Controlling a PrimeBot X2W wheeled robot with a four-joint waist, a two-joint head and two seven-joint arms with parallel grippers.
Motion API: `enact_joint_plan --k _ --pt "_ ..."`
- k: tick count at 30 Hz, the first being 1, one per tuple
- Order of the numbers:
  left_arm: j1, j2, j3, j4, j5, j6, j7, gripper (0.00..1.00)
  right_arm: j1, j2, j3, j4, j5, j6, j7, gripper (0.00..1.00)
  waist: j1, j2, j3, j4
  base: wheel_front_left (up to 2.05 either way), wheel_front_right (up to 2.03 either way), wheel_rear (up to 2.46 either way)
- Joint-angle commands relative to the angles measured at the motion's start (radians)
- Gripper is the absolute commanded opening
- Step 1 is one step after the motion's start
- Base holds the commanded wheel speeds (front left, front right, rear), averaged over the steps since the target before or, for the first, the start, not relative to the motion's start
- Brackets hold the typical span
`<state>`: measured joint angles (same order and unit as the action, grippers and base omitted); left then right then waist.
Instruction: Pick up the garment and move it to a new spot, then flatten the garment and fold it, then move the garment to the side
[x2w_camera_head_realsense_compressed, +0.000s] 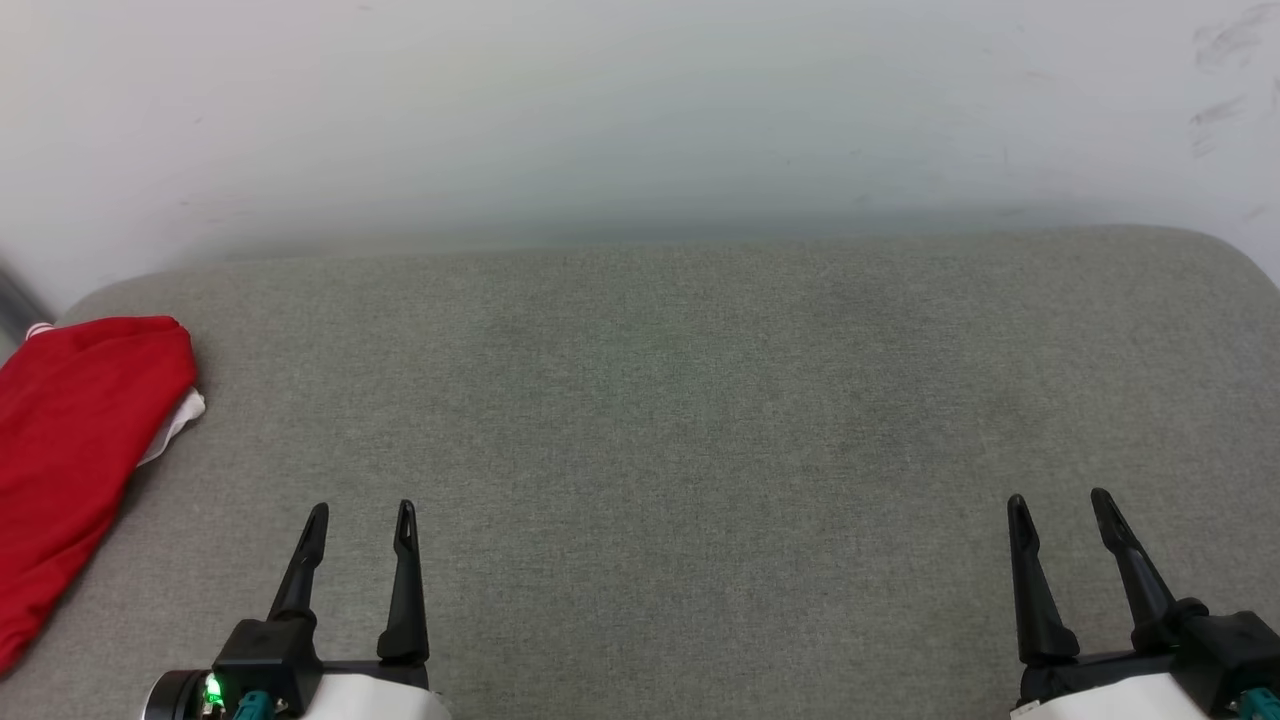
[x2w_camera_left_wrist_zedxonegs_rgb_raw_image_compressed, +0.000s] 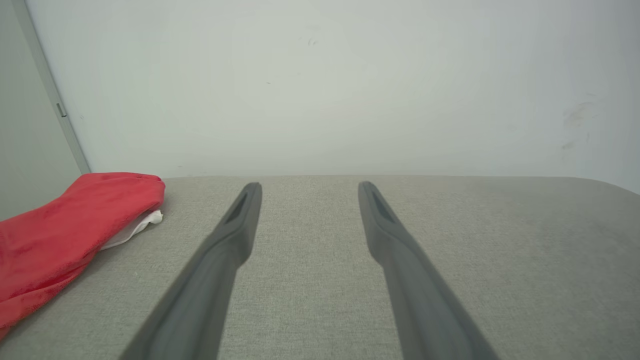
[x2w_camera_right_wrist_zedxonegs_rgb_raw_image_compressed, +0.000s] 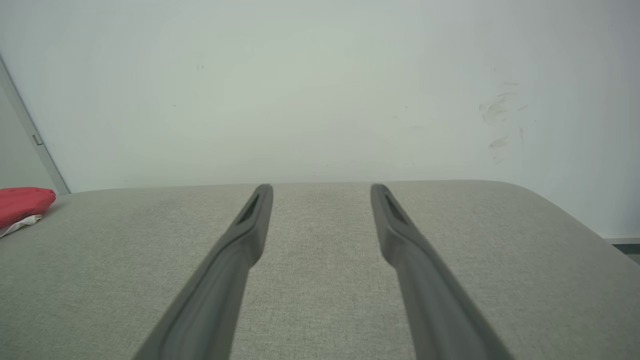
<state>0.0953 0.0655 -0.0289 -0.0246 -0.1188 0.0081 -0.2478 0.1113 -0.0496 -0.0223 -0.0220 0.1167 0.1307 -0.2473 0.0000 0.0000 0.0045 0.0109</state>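
I will grab the bundle next by a fold of its red fabric (x2w_camera_head_realsense_compressed: 102, 420) (x2w_camera_left_wrist_zedxonegs_rgb_raw_image_compressed: 99, 219) with my left gripper, so the garment can move to a new spot.
The garment (x2w_camera_head_realsense_compressed: 70, 440) lies folded as a red bundle at the far left edge of the grey cushioned surface (x2w_camera_head_realsense_compressed: 680, 420), with a bit of white sleeve peeking out on its right side. In the left wrist view the garment (x2w_camera_left_wrist_zedxonegs_rgb_raw_image_compressed: 65, 235) sits left of my fingers, and in the right wrist view the garment (x2w_camera_right_wrist_zedxonegs_rgb_raw_image_compressed: 22, 200) shows small at the far left. My left gripper (x2w_camera_head_realsense_compressed: 360, 520) stands open and empty at the lower left, right of the garment and apart from it. My right gripper (x2w_camera_head_realsense_compressed: 1060, 505) stands open and empty at the lower right.
A pale wall (x2w_camera_head_realsense_compressed: 640, 110) rises directly behind the cushioned surface. The surface's rounded right corner (x2w_camera_head_realsense_compressed: 1230, 250) curves off at the back right. A grey door frame edge (x2w_camera_left_wrist_zedxonegs_rgb_raw_image_compressed: 50, 95) stands past the garment on the left.
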Motion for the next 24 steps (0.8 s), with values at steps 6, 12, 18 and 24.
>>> enact_joint_plan --k 6,12,18,24 --pt "0.018 -0.009 0.004 -0.008 0.065 -0.01 -0.017 1.0 0.021 -0.001 0.003 -0.004 -0.033 0.0 -0.018 1.0 0.0 0.0 -0.003 0.002 0.0 0.0 0.0" --pt "0.022 -0.012 0.006 -0.006 0.069 -0.012 -0.018 1.0 0.026 -0.001 0.003 0.008 -0.027 0.0 -0.018 1.0 0.0 0.0 -0.007 0.002 0.0 0.0 0.0" --pt "0.025 -0.014 0.007 -0.005 0.064 -0.013 -0.018 1.0 0.029 -0.001 0.004 0.012 -0.01 0.0 -0.018 1.0 0.0 0.0 -0.008 0.002 0.0 0.0 0.0" --pt "0.026 -0.015 0.009 0.001 0.06 -0.012 -0.018 1.0 0.024 -0.001 0.001 0.016 -0.003 0.0 -0.018 1.0 0.0 0.0 -0.008 0.002 0.0 0.0 0.0"
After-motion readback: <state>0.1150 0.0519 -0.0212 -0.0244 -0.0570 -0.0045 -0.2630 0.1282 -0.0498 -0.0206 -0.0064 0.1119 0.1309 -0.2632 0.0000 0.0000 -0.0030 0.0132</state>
